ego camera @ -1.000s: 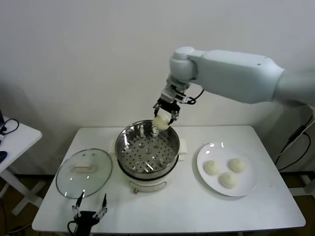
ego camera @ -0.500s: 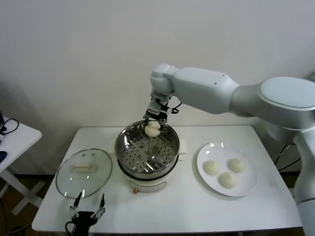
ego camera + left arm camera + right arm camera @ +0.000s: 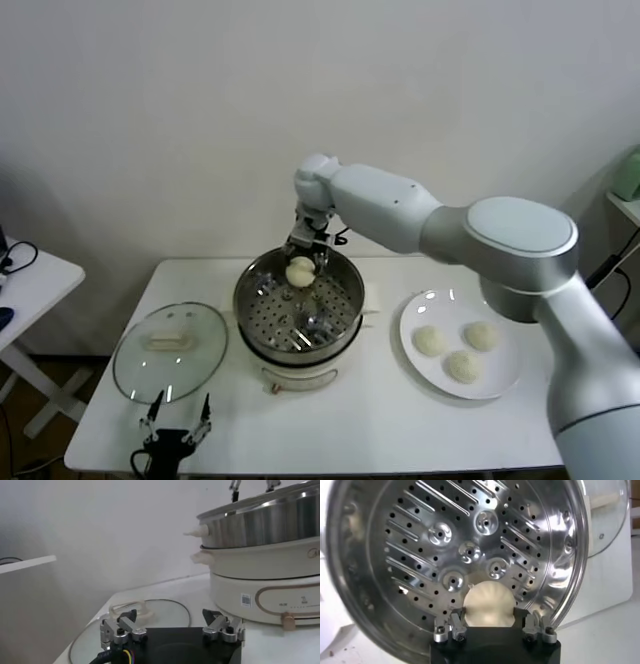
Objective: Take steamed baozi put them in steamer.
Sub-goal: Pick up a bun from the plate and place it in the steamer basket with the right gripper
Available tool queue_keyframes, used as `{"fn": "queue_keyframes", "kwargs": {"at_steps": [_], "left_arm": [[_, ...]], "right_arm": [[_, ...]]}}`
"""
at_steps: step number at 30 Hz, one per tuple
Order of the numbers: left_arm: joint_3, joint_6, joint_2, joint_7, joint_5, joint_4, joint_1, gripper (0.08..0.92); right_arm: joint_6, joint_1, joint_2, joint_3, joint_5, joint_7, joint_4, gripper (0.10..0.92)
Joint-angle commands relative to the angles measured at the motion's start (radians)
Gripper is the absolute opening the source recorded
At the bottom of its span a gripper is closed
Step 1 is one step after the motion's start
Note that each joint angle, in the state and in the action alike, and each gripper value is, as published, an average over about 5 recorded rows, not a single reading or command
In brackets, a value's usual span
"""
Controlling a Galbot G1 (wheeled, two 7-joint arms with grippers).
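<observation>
The baozi's bottom is over the perforated tray, inside the steamer's rim. The robot's right gripper needs to let go of the baozi, as the baozi would stay in the steamer.
My right gripper (image 3: pixel 301 262) hangs over the far side of the steamer (image 3: pixel 256 309), shut on a creamy-white baozi (image 3: pixel 300 270). In the right wrist view the baozi (image 3: pixel 489 604) sits between both fingers of my right gripper (image 3: pixel 489 615), above the perforated steel tray (image 3: pixel 420 550). Three more baozi (image 3: pixel 430 341) (image 3: pixel 481 335) (image 3: pixel 463 366) lie on the white plate (image 3: pixel 500 384) at the right. My left gripper (image 3: pixel 177 414) is parked open at the table's front left, with nothing between its fingers (image 3: pixel 129 625).
The glass lid (image 3: pixel 168 350) with a white handle lies flat on the table left of the steamer, just beyond my left gripper. A small side table (image 3: pixel 25 285) stands further left. The steamer's cream base (image 3: pixel 260 597) rises close to my left gripper.
My right arm has carried the baozi leftward and lower, from above the steamer's far rim to down inside its far side. The left gripper has stayed put.
</observation>
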State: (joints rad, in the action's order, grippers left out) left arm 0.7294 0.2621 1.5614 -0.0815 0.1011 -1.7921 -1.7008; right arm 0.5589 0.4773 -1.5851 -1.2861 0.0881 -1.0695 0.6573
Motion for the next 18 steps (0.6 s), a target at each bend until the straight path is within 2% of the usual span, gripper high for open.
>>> {"fn": "queue_keyframes", "kwargs": {"at_steps": [1,6,13,18], "left_arm": [[0.001,0.0,-0.001,-0.001,-0.001,0.001,0.0,0.823],[0.001,0.0,-0.002,-0.002,-0.001,-0.001,0.0,0.823],[0.0,-0.001,-0.001,-0.002,0.001,-0.004,-0.004,0.823],[-0.001,-0.002,0.001,-0.002,0.002,-0.009,-0.006,0.823]], "right_arm": [[0.033,-0.036,-0.039,0.029,0.055,0.011,-0.094,0.653],[0.035,-0.037,-0.042,0.031,0.041,0.002,-0.091,0.667],[0.039,-0.018,-0.025,0.023,-0.02,-0.015,-0.059,0.804],[0.024,0.009,0.001,0.006,-0.104,-0.025,-0.012,0.822]]}}
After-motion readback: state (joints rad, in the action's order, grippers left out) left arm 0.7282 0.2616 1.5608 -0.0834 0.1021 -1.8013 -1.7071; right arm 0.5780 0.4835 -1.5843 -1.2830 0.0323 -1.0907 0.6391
